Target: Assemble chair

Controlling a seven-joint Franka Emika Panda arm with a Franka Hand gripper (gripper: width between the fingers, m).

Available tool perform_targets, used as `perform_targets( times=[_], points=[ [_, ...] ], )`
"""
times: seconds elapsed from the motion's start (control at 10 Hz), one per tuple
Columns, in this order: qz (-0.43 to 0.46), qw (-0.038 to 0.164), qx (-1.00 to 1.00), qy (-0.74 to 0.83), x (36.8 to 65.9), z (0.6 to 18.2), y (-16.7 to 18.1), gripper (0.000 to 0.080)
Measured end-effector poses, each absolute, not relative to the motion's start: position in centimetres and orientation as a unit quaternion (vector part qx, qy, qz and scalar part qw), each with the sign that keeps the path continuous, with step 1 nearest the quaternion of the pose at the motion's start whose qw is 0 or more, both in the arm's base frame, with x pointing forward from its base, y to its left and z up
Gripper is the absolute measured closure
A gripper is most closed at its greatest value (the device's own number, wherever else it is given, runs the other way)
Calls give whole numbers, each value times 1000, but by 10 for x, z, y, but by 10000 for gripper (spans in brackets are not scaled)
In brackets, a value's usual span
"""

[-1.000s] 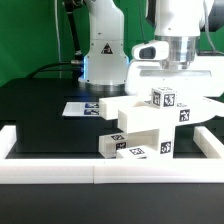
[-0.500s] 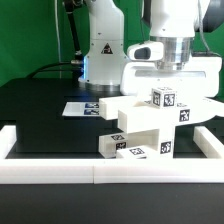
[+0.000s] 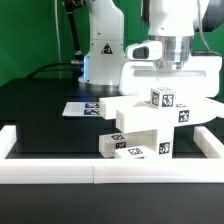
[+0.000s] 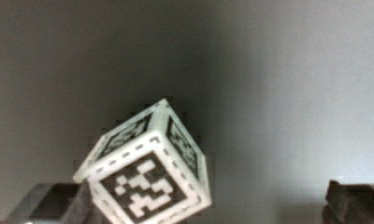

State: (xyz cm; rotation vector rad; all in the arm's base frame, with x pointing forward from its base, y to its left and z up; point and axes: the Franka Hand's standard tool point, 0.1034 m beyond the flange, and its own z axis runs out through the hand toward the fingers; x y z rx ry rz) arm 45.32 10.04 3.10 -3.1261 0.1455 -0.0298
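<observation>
Next, my gripper grabs the small tagged cube (image 4: 148,184) by its sides, to add another piece to the stack of white posts.
The chair (image 3: 145,125) stands part-built at the exterior view's middle right, a stack of white slabs and posts with black-and-white tags. A tagged square post (image 3: 163,98) sticks up at its top. My gripper (image 3: 172,84) hangs low behind that post. In the wrist view a separate small tagged cube (image 4: 148,165) lies between my two dark fingertips (image 4: 51,205), near one and well apart from the other. My gripper (image 4: 205,205) is open and holds nothing.
The marker board (image 3: 80,107) lies flat on the black table behind the chair. White border rails (image 3: 100,170) run along the front and both sides. The arm's white base (image 3: 105,50) stands at the back.
My gripper has shifted slightly toward the exterior view's left, behind the top post. Its jaws stay wide open and some of the chair parts have moved slightly left.
</observation>
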Motion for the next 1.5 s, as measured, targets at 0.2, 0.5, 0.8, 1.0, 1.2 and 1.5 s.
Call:
perform_targets(
  times=[0.2,0.5,0.8,1.0,1.2,1.5],
  points=[
    [-12,6,-999,51,458,32,97,151],
    [-9,2,-998,55,456,25,89,151],
    [-7,2,-999,49,455,25,84,151],
    [-7,2,-999,48,455,25,84,151],
    [-7,2,-999,48,455,25,84,151],
    [-9,-1,-999,47,455,22,80,151]
  ],
)
